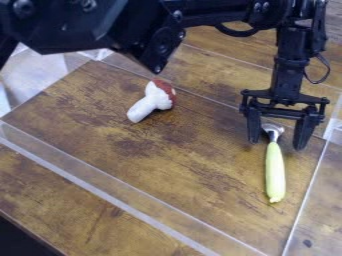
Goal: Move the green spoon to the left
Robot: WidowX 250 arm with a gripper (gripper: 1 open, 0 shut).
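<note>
Next, my gripper grabs its small silver bowl (273, 131) to shift the green spoon (274, 165) across the board.
The green spoon (274, 165) lies on the wooden board at the right, its yellow-green handle pointing toward the front and its small silver bowl at the far end. My gripper (281, 128) hangs straight above that bowl end, open, with a black finger on each side of it. Nothing is held between the fingers. The arm (290, 50) rises from the gripper to the top of the view.
A toy mushroom (150, 100) with a white stem and red cap lies near the board's middle left. A low clear wall (120, 205) rims the wooden board (160, 150). A dark blurred arm part (94, 25) fills the upper left. A pale surface lies behind the board at the upper left.
</note>
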